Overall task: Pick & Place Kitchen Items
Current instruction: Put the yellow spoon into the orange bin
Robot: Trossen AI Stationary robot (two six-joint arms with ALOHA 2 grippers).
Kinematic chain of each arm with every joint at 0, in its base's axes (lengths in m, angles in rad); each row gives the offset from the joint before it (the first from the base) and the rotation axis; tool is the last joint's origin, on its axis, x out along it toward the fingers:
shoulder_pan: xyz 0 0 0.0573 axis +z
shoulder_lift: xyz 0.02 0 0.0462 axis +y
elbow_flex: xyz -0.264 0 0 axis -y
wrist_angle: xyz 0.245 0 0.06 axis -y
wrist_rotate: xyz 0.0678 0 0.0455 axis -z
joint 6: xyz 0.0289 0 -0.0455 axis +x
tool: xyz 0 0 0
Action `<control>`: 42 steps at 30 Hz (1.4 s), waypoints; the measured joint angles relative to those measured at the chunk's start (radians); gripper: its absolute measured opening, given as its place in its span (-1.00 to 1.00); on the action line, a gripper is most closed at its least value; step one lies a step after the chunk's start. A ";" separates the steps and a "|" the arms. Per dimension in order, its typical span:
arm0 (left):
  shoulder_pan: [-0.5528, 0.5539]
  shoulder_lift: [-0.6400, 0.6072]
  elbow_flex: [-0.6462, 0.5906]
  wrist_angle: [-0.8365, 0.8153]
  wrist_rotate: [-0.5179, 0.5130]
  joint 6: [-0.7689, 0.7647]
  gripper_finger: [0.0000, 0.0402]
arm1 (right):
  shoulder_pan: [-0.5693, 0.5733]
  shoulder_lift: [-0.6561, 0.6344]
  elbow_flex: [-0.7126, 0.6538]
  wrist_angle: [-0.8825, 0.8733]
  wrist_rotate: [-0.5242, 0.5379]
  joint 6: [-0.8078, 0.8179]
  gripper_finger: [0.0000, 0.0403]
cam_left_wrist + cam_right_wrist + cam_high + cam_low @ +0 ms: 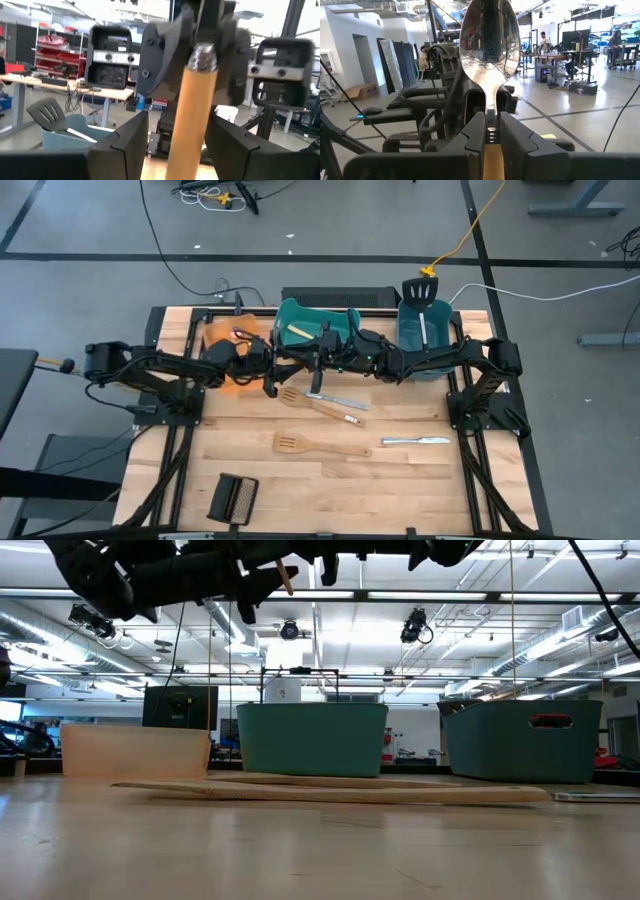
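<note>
My left gripper grabs the spoon by its tan handle (187, 120) next, to place the spoon in the orange bin.
A spoon with a silver bowl (490, 40) and a tan handle (187, 120) stands upright above the table's middle, bowl up. My right gripper (491, 120) (322, 365) is shut on it. My left gripper (176, 122) (270, 375) is open; its fingers stand on either side of the hanging handle with gaps showing. Two wooden slotted spatulas (300, 398) (320, 446) and two silver knives (340, 402) (415, 441) lie flat on the table. A black slotted spatula (422, 305) stands in the right teal bin (405, 340). My right gripper pinches the spoon's thin silver neck (491, 107), just below the bowl, between its two fingers. The fingers come about level from the table's right and lie across the spoon. The spoon is lifted clear, bowl up, with its handle hanging below the fingers.
An orange bin (222, 330) and a middle teal bin (300, 315) stand along the far edge beside the right teal bin. A black ribbed block (233, 498) lies near the front left. Bare wood shows at the front right.
</note>
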 joint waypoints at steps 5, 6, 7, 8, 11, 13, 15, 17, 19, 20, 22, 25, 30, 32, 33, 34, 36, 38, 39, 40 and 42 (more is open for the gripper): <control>0.000 0.025 0.016 0.000 0.036 -0.001 -0.24 | 0.000 0.000 0.000 -0.006 0.000 0.000 -0.77; 0.000 0.026 0.016 -0.004 0.037 -0.001 -0.31 | 0.000 0.000 0.000 -0.007 0.000 0.000 -0.77; 0.000 0.026 0.016 -0.008 0.036 -0.001 -0.38 | 0.000 0.000 0.000 -0.008 0.000 0.001 -0.77; 0.000 0.026 0.016 -0.007 0.036 0.000 -0.47 | 0.000 0.000 0.000 -0.009 0.000 0.001 -0.77; 0.000 0.026 0.016 -0.006 0.034 0.008 -0.67 | 0.000 0.000 0.000 -0.011 0.006 0.004 -0.77; 0.000 0.026 0.016 -0.006 0.035 0.009 -0.67 | 0.000 0.000 0.000 -0.011 0.006 0.004 -0.77; 0.000 0.026 0.016 -0.006 0.035 0.009 -0.67 | 0.000 0.000 0.000 -0.011 0.006 0.004 -0.77; 0.000 0.026 0.016 -0.006 0.035 0.008 -0.67 | 0.000 0.000 0.000 -0.011 0.005 0.004 -0.77; 0.000 0.026 0.016 -0.007 0.035 0.007 -0.67 | 0.000 0.000 0.000 -0.012 0.003 0.004 -0.77; 0.000 0.026 0.016 -0.007 0.035 0.006 -0.67 | 0.000 0.000 0.000 -0.014 0.003 0.004 -0.77; 0.000 0.026 0.016 -0.008 0.035 0.001 -0.67 | 0.000 0.000 0.000 -0.017 0.003 0.004 -0.77; 0.000 0.026 0.016 -0.008 0.035 -0.003 -0.67 | 0.000 0.000 0.000 -0.019 0.003 0.004 -0.77; 0.000 0.020 0.016 -0.029 0.035 -0.028 -0.67 | -0.001 0.000 0.000 -0.025 0.013 0.004 -0.74; 0.000 0.011 0.016 -0.058 0.031 -0.032 -0.67 | -0.001 0.000 0.000 -0.034 0.015 0.000 -0.71; 0.000 0.004 0.016 -0.073 0.026 -0.032 -0.67 | -0.001 0.000 0.000 -0.039 0.015 -0.003 -0.68; 0.000 -0.003 0.016 -0.088 0.023 -0.032 -0.67 | -0.001 0.000 0.000 -0.042 0.015 -0.003 -0.66; 0.000 -0.016 0.016 -0.114 0.022 -0.029 -0.67 | -0.001 0.000 0.000 -0.048 0.015 -0.007 -0.62; 0.000 -0.039 0.015 -0.140 0.006 -0.027 -0.67 | -0.002 0.000 0.000 -0.050 0.015 -0.012 -0.59; 0.000 -0.051 0.015 -0.157 -0.007 -0.026 -0.67 | -0.003 0.000 0.000 -0.050 0.017 -0.016 -0.59; 0.001 -0.064 0.015 -0.185 -0.019 -0.024 -0.67 | -0.004 0.000 0.000 -0.050 0.018 -0.023 -0.58; 0.003 -0.092 0.015 -0.244 -0.041 -0.007 -0.67 | -0.005 0.000 0.000 -0.049 0.021 -0.027 -0.58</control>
